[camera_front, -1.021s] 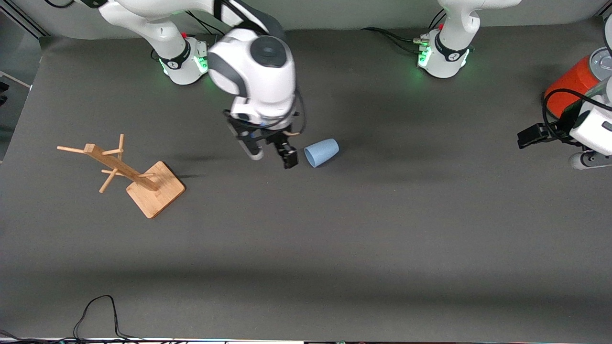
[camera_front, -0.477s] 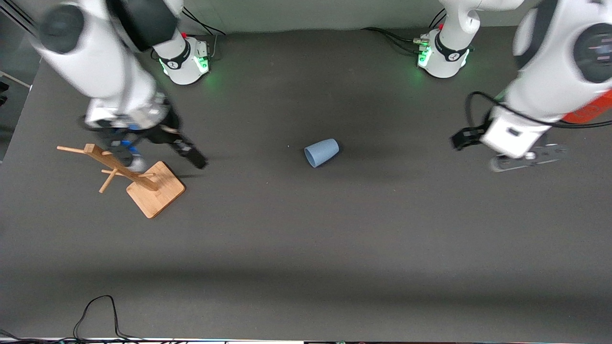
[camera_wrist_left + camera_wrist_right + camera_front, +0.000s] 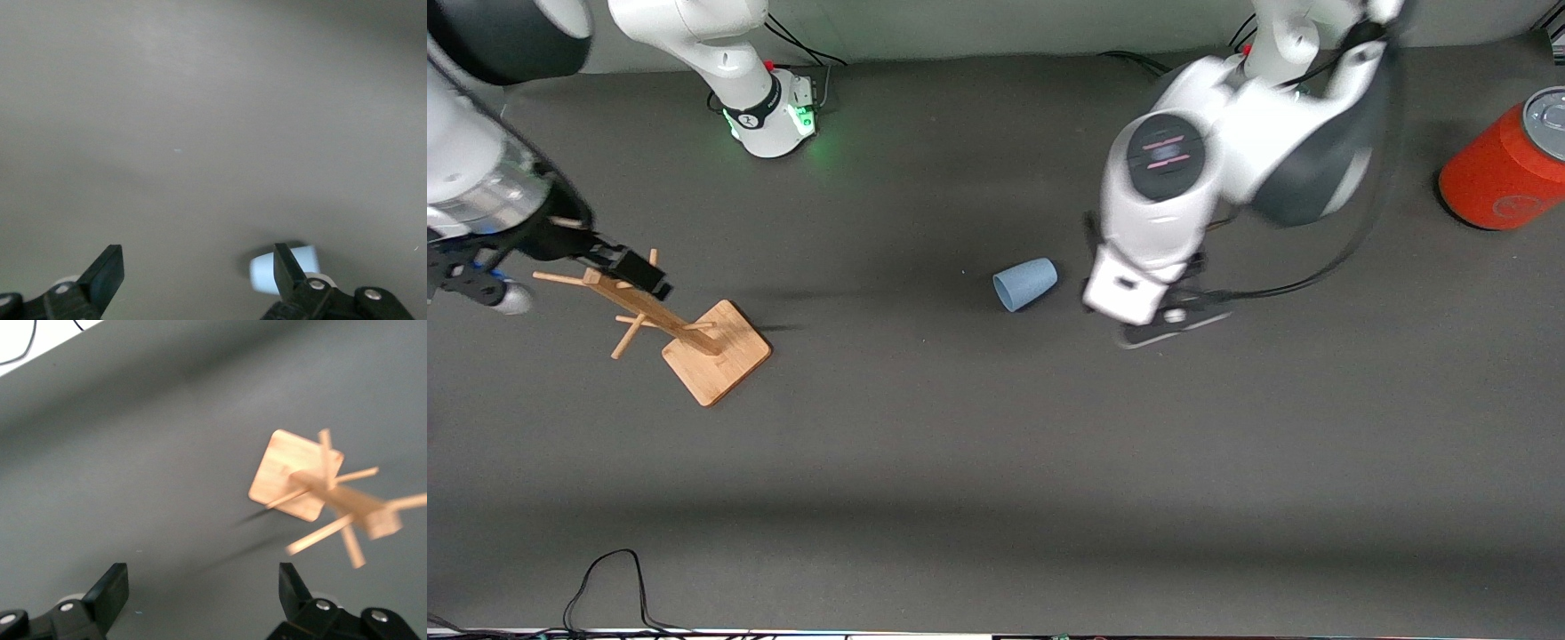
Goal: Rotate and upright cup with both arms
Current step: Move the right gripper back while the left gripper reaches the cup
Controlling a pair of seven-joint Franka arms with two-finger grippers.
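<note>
The robot's left hand should take the pale-blue cup (image 3: 1024, 284) by its rim (image 3: 1003, 289) next. Then it can turn the cup upright.
The pale-blue cup (image 3: 1024, 284) lies on its side in the middle of the table, rim toward the left and slightly to the front. My left gripper (image 3: 1152, 313) hangs high above the table near it, toward the left arm's end of the table. The left wrist view shows this gripper (image 3: 198, 280) open and holding nothing. The cup (image 3: 263, 273) sits outside the jaws there, half hidden by one finger (image 3: 288, 270). My right gripper (image 3: 574, 284) is open over the top of the wooden rack, well away from the cup. Between its fingers (image 3: 202, 590) there is only bare table.
A wooden peg rack (image 3: 716, 351) stands toward the right arm's end of the table, also in the right wrist view (image 3: 297, 477). An orange-red can (image 3: 1503, 169) with a grey lid stands at the left arm's end. A black cable (image 3: 605, 578) loops at the table's front edge.
My right arm swung away from the cup to the peg rack. My left arm swept in from beside the can to the cup. The cup has not moved.
</note>
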